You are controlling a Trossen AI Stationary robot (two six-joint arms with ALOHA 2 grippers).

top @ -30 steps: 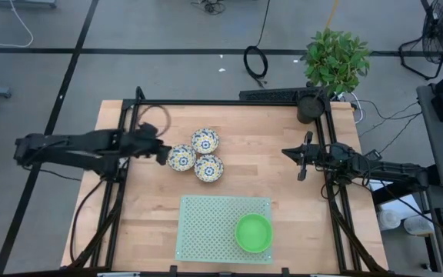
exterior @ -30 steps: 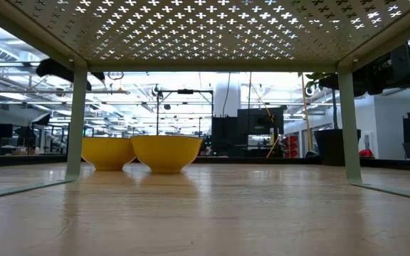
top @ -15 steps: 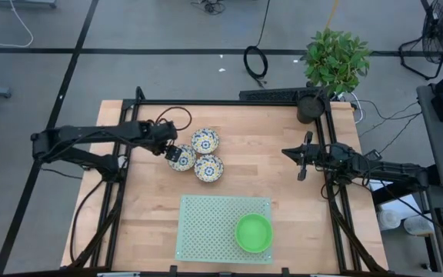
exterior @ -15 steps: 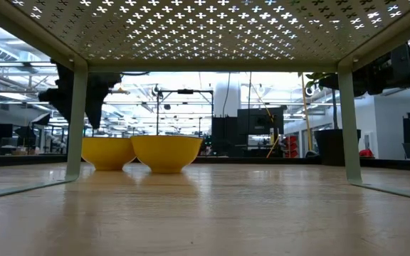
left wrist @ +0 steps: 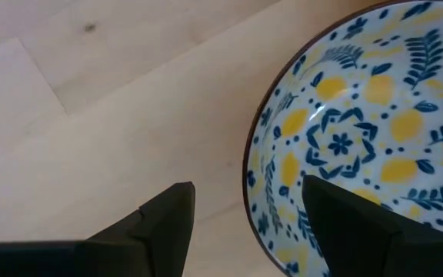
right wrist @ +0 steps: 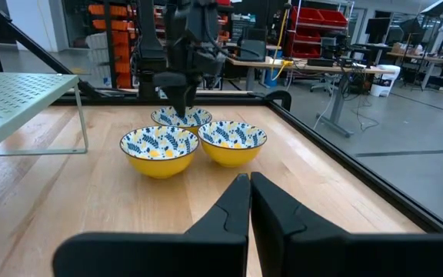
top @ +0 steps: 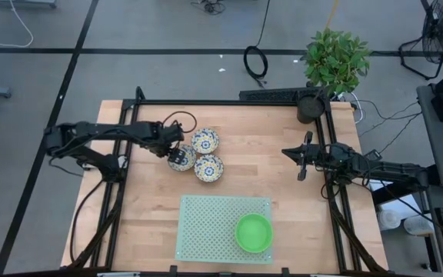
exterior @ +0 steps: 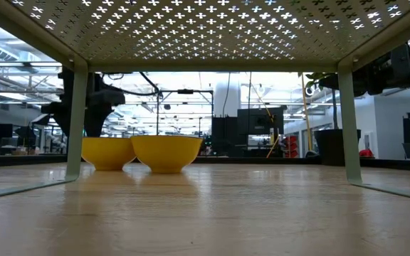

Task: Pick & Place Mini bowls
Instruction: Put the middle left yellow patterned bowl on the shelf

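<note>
Next, my left gripper grabs the floral bowl by its brown rim (top: 171, 165) to put the floral bowl on the perforated shelf (top: 210, 223).
Three white bowls with a blue-and-yellow floral inside and yellow outside sit in a cluster on the wooden table: the left bowl (top: 184, 164), the far bowl (top: 204, 141) and the near bowl (top: 209, 168). A bright green bowl (top: 253, 232) rests on the perforated pale-green mat (top: 210, 223), a raised shelf on legs. My left gripper (top: 178, 155) points down over the left bowl, open. In the left wrist view my left gripper (left wrist: 248, 188) straddles the bowl's rim (left wrist: 247, 165), one finger outside and one over the inside. Whether the fingers touch the rim, I cannot tell. My right gripper (top: 301, 160) waits near the table's right edge, shut.
A black pot with a green plant (top: 311, 108) stands at the table's far right corner. A black frame rail (top: 229, 102) runs around the table. The mat's leg (exterior: 78, 121) stands in front of the left arm in the low view. Bare wood lies between the bowls and the right gripper.
My left gripper has moved toward the table's right, from beside the left bowl to above it. It has tipped to point down and has come lower over the bowl's rim. The bowls and the right arm have kept still.
</note>
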